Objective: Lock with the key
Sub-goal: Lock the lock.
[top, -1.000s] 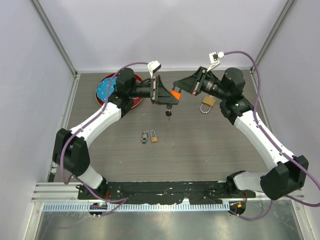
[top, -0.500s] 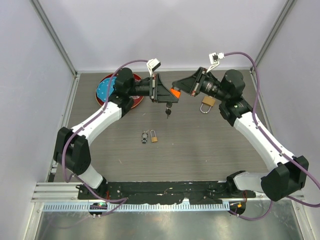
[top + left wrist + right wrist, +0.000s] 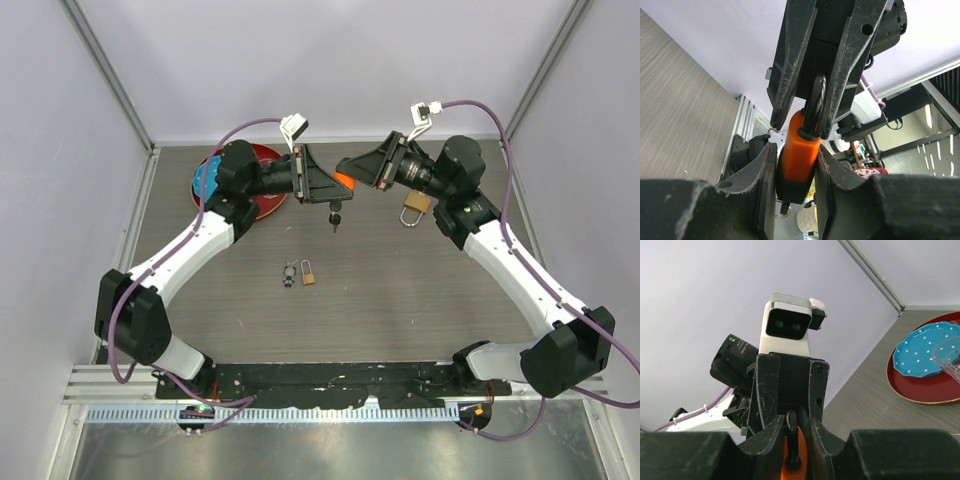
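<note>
My right gripper's fingers reach the top edge of the orange body, so it is time to close on the black shackle.
An orange padlock (image 3: 345,183) with a black base is held in the air above the table's far middle. My left gripper (image 3: 328,190) is shut on its body (image 3: 799,150), pads flat against both sides. A key (image 3: 336,218) hangs from the lock's underside. My right gripper (image 3: 352,172) faces the left one, its fingers (image 3: 771,440) straddling the black shackle (image 3: 816,100). A thin gap shows beside the shackle, so these jaws stand slightly open. In the right wrist view the orange body (image 3: 801,450) shows between my own fingers.
A large brass padlock (image 3: 415,207) lies under the right wrist. A small brass padlock (image 3: 308,272) and keys (image 3: 289,272) lie mid-table. A red tray (image 3: 268,196) with a blue dotted plate (image 3: 204,181) and a glass (image 3: 950,357) sits at the back left.
Both grippers and the orange padlock have drifted a little to the left and toward the back wall. The hanging key moved with them.
</note>
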### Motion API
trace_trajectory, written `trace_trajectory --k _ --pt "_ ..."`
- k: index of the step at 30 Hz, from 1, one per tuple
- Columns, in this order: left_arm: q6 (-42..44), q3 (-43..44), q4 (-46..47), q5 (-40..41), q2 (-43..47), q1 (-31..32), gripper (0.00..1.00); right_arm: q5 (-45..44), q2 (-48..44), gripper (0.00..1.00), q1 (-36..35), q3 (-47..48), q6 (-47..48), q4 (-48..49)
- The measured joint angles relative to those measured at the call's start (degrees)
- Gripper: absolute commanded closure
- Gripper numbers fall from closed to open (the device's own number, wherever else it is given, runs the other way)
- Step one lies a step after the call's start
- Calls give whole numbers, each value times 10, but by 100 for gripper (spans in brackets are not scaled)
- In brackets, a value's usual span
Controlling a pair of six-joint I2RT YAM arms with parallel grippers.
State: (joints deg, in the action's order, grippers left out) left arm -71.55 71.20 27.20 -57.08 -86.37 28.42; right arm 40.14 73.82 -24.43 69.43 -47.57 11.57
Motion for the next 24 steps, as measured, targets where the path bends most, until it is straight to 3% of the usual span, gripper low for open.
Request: trace_trajectory --k 4,8,14,16,18,19,22,24 --pt "0 -1 1 5 1 -1 100 0 5 68 0 0 -23 9" --pt "-3 -1 4 7 2 -2 100 -3 8 98 0 2 -35 16" --pt "-7 -2 9 8 4 -10 100 -2 22 98 0 13 -47 22" --pt "-8 -2 8 8 4 -11 89 0 26 98 0 16 -49 21" --pt "-8 -2 8 10 4 -13 71 0 28 98 0 20 -49 20" --pt "-8 -2 8 12 4 -15 57 1 31 98 0 25 -48 16" --pt "-10 -5 10 36 9 -20 40 14 40 98 0 37 -47 1" --pt "-13 -5 19 67 17 -34 35 43 45 98 -6 37 -46 -29"
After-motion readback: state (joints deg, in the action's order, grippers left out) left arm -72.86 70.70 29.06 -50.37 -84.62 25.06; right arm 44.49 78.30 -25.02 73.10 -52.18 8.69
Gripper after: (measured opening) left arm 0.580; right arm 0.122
